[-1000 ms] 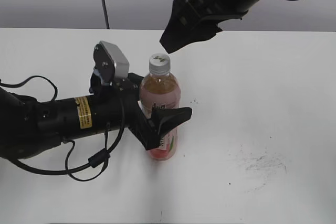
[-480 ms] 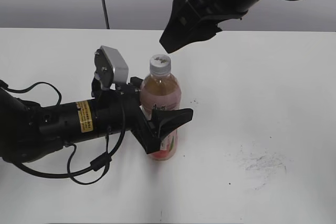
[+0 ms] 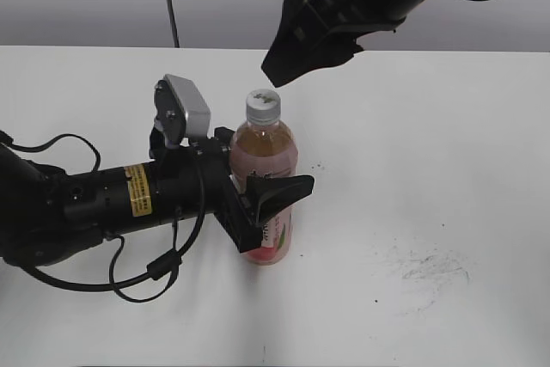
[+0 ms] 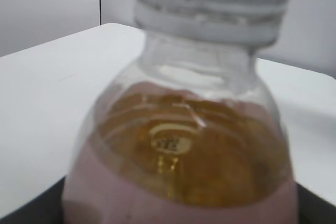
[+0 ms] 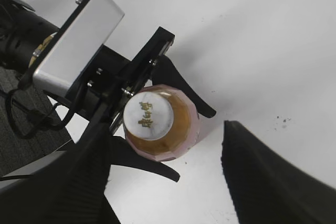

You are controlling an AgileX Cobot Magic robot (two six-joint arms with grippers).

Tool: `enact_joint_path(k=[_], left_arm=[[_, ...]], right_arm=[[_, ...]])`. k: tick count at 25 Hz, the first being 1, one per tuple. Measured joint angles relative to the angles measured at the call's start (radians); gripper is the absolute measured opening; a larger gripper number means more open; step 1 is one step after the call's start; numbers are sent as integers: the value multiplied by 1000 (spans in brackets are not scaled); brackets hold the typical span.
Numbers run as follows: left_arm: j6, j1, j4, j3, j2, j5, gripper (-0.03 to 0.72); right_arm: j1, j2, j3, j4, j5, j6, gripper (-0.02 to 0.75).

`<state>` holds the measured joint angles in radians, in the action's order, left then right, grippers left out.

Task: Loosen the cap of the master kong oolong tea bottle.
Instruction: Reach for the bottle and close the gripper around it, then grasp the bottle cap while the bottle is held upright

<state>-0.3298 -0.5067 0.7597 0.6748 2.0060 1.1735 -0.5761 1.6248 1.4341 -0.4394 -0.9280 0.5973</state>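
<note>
The master kong oolong tea bottle [image 3: 265, 156] needs its cap loosened, so my right gripper should next grab the white-grey cap [image 3: 263, 102] around the side.
The master kong oolong tea bottle [image 3: 265, 156] stands upright on the white table, amber tea showing above a pink label. Its white-grey cap [image 3: 263, 102] is on the neck, with a dark mark on top. My left gripper [image 3: 271, 180] reaches in from the left and is shut on the bottle's body at label height, one finger on each side. In the left wrist view the bottle [image 4: 184, 156] fills the frame, with the cap [image 4: 210, 3] above. My right gripper [image 3: 301, 62] hangs open above and to the right of the cap, touching nothing. The right wrist view shows the cap [image 5: 149, 116] from above between the open fingers [image 5: 262, 182].
The white table [image 3: 430, 169] extends around the bottle, with faint dark smudges [image 3: 430, 266] at the front right. A thin black pole [image 3: 169, 2] rises at the back. The left arm's cables [image 3: 146, 268] loop and hang from the arm at the left.
The left arm has shifted a little and the bottle has moved slightly right and toward the front with it. The right gripper has stayed where it was.
</note>
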Motion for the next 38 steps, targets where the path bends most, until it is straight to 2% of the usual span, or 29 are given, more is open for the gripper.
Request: enact_joint_path(k=[4, 7, 10, 14, 20, 27, 38], left_arm=[[1, 1, 0, 0, 0, 0, 442], [1, 1, -3, 0, 0, 0, 442], [1, 1, -5, 0, 0, 0, 442], [1, 1, -5, 0, 0, 0, 442], [1, 1, -5, 0, 0, 0, 442], [1, 1, -5, 0, 0, 0, 442], [1, 1, -6, 0, 0, 0, 442]], right_arm=[[0, 3, 9, 8, -22, 1, 444], [0, 24, 64, 36, -100, 2, 393], [-11, 65, 132, 65, -194, -8, 377], [-63, 116, 202, 134, -252, -74, 379], [-172, 196, 328, 306, -284, -314, 460], [-180, 256, 393, 317, -287, -543, 458], [-180, 259, 350, 309, -288, -608, 448]])
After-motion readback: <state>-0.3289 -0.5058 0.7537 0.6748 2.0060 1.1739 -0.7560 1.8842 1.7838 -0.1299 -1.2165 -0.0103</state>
